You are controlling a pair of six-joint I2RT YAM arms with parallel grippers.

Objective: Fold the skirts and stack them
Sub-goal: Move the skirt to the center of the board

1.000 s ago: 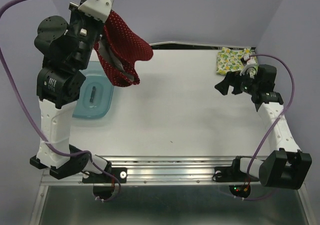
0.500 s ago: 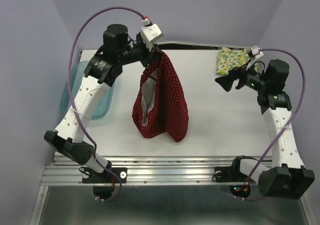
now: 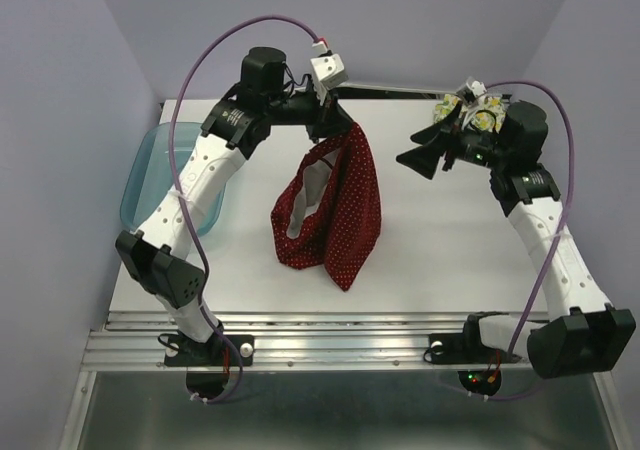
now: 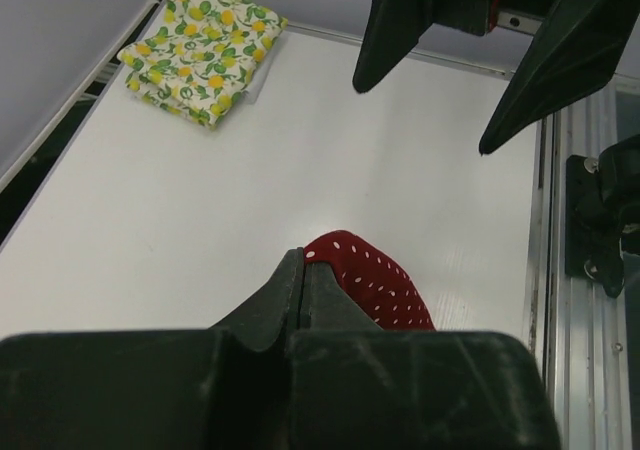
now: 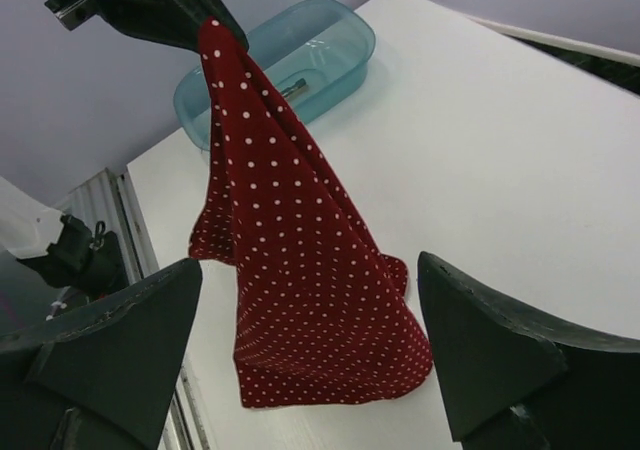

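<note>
My right gripper is to grab the red skirt's top edge [image 3: 355,139] [image 5: 226,54] next, beside my left gripper. That will free my left gripper to grab another edge and spread it for folding.
My left gripper [image 3: 338,128] is shut on the top edge of the dark red polka-dot skirt [image 3: 335,210] and holds it up over the middle of the table. The skirt hangs down in a cone and its hem reaches the table surface. In the left wrist view the shut gripper [image 4: 300,262] pinches the red skirt [image 4: 375,285]. My right gripper [image 3: 422,150] is open and empty, right of the skirt and pointing at it. In the right wrist view the red skirt [image 5: 290,220] hangs ahead of the open gripper [image 5: 308,270]. The folded cream fruit-print skirt [image 4: 200,52] lies at the far right corner, mostly hidden under the right arm in the top view [image 3: 486,120].
A translucent blue tray [image 3: 150,175] stands at the table's left edge, with a small dark object [image 5: 295,88] inside. The metal rail [image 3: 330,330] runs along the near edge. Purple walls close in the table on three sides.
The left arm has swung the red skirt from above the tray out to the table's middle and lowered it. The right gripper has moved left toward the skirt, away from the cream skirt.
</note>
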